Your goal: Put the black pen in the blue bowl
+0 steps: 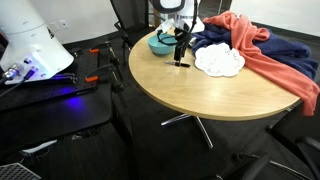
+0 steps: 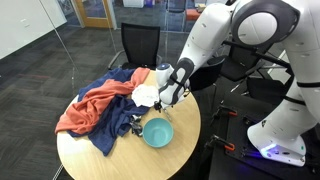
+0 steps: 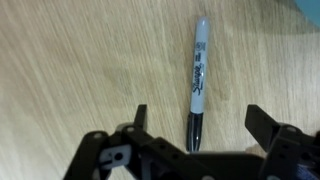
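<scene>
The black pen's cap end (image 1: 184, 65) (image 3: 195, 128) is between the robot's open fingertips and both its sides are free. The gripper should close on the pen, as closing now would hold it.
The black pen (image 3: 197, 82) is a marker with a grey label and black cap, lying flat on the wooden table (image 3: 70, 60). In the wrist view its cap end sits between my open fingers (image 3: 198, 125), which do not touch it. In an exterior view the pen (image 1: 181, 64) shows as a thin dark line under the gripper (image 1: 181, 50). The blue bowl (image 1: 160, 43) stands on the table just beside the gripper; it also shows in an exterior view (image 2: 157, 131), near the table's front edge, with the gripper (image 2: 168, 97) above and behind it.
A white frilly round cloth (image 1: 219, 61) lies next to the pen. Red (image 1: 265, 55) and dark blue cloths (image 2: 110, 125) are piled on the table. Small dark items (image 2: 131, 124) lie by the bowl. Office chairs (image 2: 139, 45) stand around the round table.
</scene>
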`<state>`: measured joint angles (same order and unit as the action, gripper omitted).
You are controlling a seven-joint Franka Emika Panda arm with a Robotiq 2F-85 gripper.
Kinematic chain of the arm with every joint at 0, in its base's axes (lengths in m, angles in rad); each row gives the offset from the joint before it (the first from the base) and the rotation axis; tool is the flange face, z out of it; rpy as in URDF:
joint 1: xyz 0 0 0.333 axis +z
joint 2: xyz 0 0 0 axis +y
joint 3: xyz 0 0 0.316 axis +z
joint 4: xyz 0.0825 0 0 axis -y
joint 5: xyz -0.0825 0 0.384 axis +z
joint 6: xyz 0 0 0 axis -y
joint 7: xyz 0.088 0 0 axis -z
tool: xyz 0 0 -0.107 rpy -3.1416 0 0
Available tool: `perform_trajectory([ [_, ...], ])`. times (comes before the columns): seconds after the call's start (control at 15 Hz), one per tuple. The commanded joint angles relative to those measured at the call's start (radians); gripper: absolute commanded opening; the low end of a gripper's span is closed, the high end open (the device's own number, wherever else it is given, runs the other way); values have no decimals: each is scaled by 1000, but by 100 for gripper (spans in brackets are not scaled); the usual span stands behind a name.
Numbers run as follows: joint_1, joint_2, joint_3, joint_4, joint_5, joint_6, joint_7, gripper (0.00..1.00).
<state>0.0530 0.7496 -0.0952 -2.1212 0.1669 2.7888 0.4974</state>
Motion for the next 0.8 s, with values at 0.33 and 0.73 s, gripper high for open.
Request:
perform_trajectory([
  [0.33,20,50,-20,48,34,18,-1,34],
  [0.73,43,19,-25,33,25,14,-4,0],
])
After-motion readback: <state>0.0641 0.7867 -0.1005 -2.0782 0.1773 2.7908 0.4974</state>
